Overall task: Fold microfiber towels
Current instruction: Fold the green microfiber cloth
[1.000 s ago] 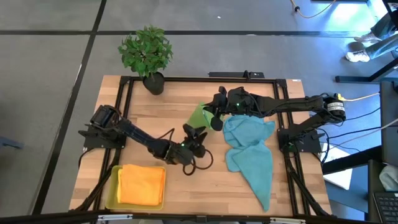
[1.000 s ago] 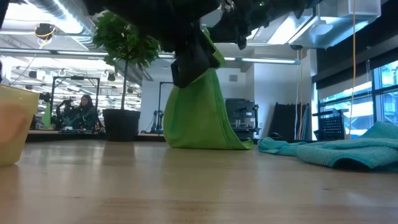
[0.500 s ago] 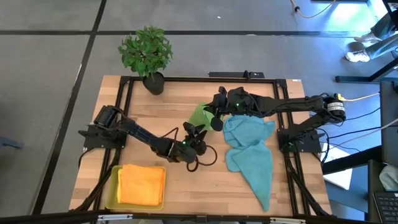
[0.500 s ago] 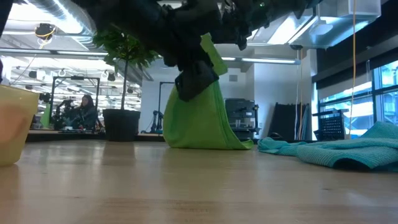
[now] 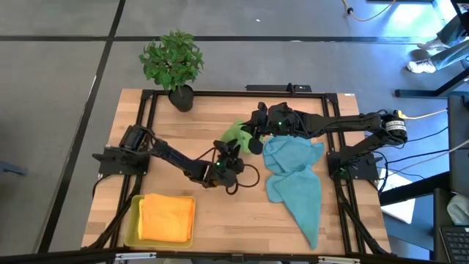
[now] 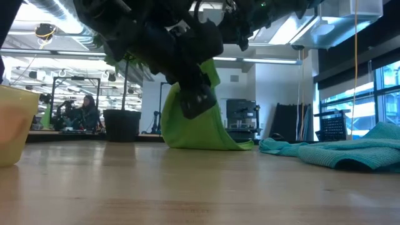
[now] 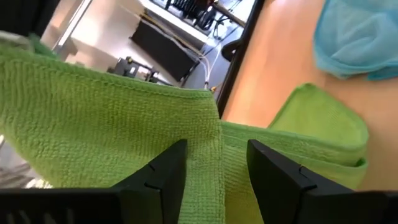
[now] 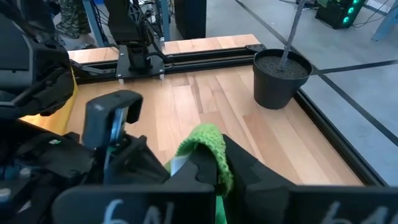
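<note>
The green towel needs to be spread out, so my left gripper will next pinch its hanging hemmed corner.
A green towel hangs near the table's middle, its lower end spread on the wood. My right gripper is shut on its raised upper part. My left gripper is open at the towel's near side. In the left wrist view its two fingers stand on either side of a hanging edge of the green cloth; I cannot tell whether they touch it. A bunched teal-blue towel lies to the right. A folded yellow-orange towel lies in a yellow tray. My right gripper pinches a bunched bit of the green towel's upper edge between its two fingers, coming from the table's right. The towel hangs below the fingers, and its lower end rests on the table.
A potted plant stands at the far left corner. The yellow tray's wall shows at the left of the low view. The teal towel also shows in the low view. Bare wood lies between the tray and the teal towel.
My left gripper has moved toward the table's far edge, up to the hanging green towel, so its open fingers now straddle a hanging edge. My right gripper keeps the towel raised in the same place.
</note>
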`<control>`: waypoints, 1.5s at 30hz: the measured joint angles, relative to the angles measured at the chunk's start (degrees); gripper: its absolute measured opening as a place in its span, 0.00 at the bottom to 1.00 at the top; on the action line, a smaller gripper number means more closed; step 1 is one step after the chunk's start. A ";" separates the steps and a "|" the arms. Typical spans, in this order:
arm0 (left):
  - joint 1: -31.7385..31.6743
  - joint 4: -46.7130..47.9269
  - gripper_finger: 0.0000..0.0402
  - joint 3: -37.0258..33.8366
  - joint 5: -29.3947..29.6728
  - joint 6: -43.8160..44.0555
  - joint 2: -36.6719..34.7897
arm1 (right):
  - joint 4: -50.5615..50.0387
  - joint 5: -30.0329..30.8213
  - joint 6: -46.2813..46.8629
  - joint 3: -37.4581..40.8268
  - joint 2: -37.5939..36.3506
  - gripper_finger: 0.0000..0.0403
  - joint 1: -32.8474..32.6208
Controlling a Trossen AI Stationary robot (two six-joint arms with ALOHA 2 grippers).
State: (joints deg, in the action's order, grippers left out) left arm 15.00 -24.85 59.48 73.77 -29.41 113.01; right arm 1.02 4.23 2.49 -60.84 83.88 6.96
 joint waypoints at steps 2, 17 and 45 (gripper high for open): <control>0.13 0.04 0.39 0.00 1.62 0.11 0.00 | -0.09 0.00 -0.01 0.00 0.00 0.01 0.00; 5.21 0.14 0.02 -0.04 7.83 -7.80 -1.23 | -2.22 -0.92 -0.06 -0.02 0.00 0.01 -0.02; 15.85 36.28 0.00 -17.11 -37.62 28.00 -40.85 | -11.09 -4.55 13.22 -0.09 4.81 0.01 -17.50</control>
State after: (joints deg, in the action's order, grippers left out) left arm 30.85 11.44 42.37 36.15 -1.41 72.16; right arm -10.08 -0.32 15.71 -60.93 88.68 -10.53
